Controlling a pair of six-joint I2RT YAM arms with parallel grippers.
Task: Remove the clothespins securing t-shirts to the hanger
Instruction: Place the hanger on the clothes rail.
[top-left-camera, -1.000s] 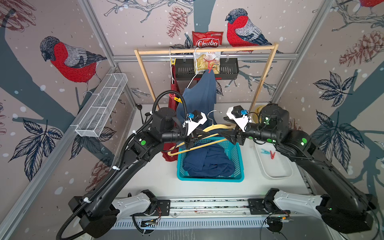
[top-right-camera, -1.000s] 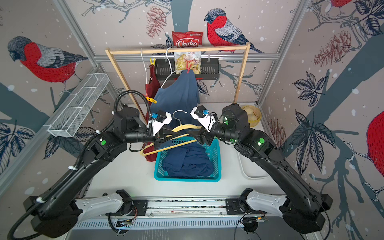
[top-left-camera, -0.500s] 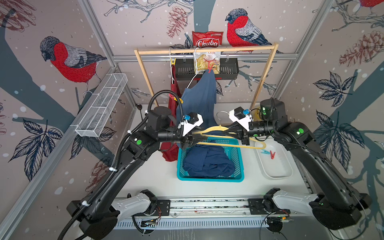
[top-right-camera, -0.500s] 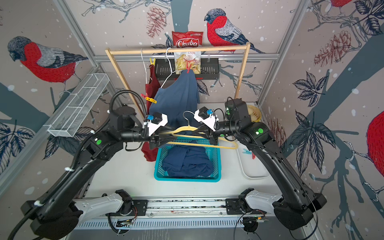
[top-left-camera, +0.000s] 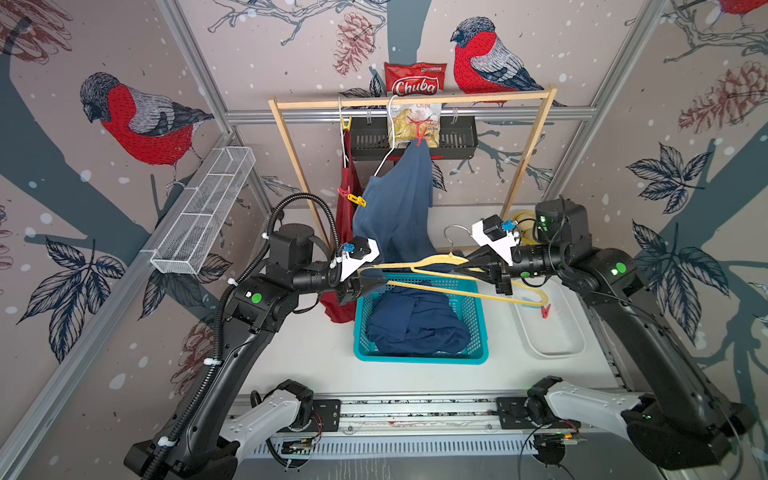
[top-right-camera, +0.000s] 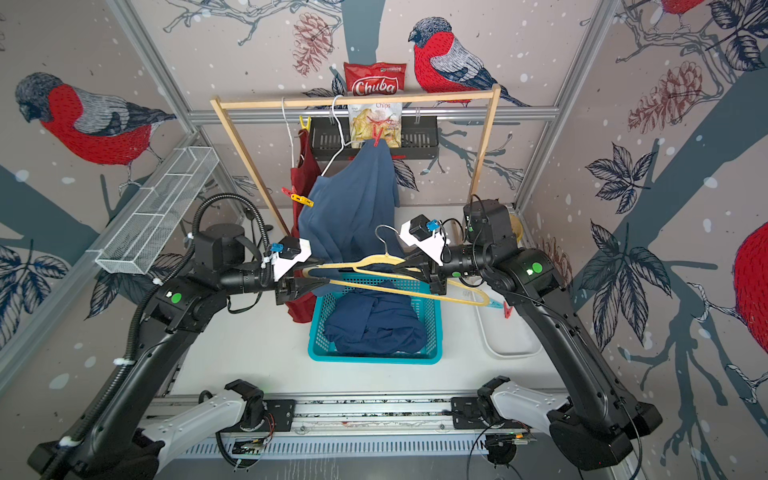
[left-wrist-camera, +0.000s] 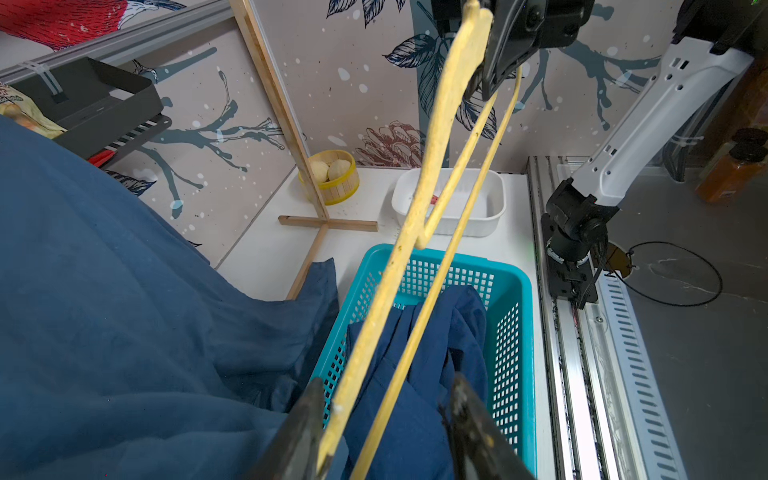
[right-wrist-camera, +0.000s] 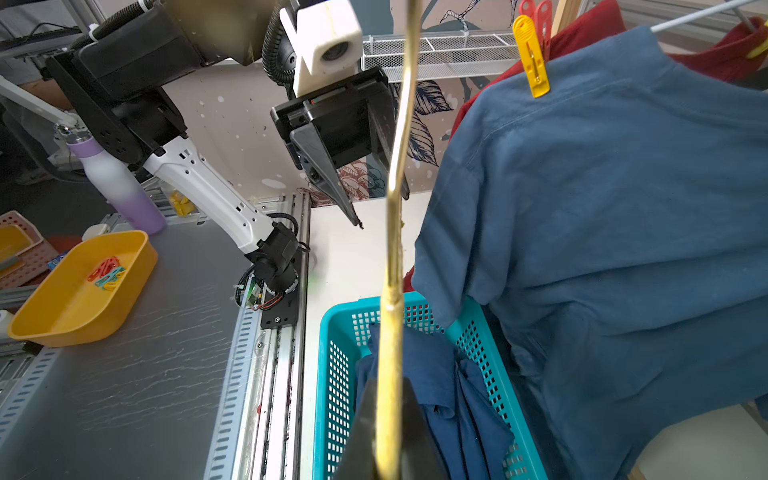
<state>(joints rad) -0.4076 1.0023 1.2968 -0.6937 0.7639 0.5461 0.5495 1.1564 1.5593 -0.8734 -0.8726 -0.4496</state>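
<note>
The left gripper grabs the bare yellow hanger (top-left-camera: 436, 261) across its bars at the hanger's end next, leaving its hook to hang on the rack.
My right gripper (top-left-camera: 462, 269) is shut on a bare yellow hanger (top-left-camera: 436, 261) above the teal basket (top-left-camera: 419, 358), where a navy t-shirt (top-left-camera: 415, 326) lies. My left gripper (left-wrist-camera: 386, 382) is open, its jaws apart on either side of the hanger's bars (left-wrist-camera: 436, 145). A blue t-shirt (top-left-camera: 399, 208) and a dark red t-shirt (top-left-camera: 347, 183) hang on the rack. A yellow clothespin (right-wrist-camera: 534, 58), with a red one (top-left-camera: 343, 192) beside it, sits at the blue shirt's shoulder. Another red clothespin (top-left-camera: 420, 139) grips its top.
A wooden rack (top-left-camera: 411, 99) holds the hangers, with chip bags (top-left-camera: 414, 79) and a black basket (top-left-camera: 457, 137) behind. A white tray (top-left-camera: 557, 345) on the right holds a red clothespin (top-left-camera: 545, 310). A wire shelf (top-left-camera: 203, 208) is on the left wall.
The right gripper has shut on the yellow hanger and the left gripper has opened off it. The hanger has shifted to the right and levelled out.
</note>
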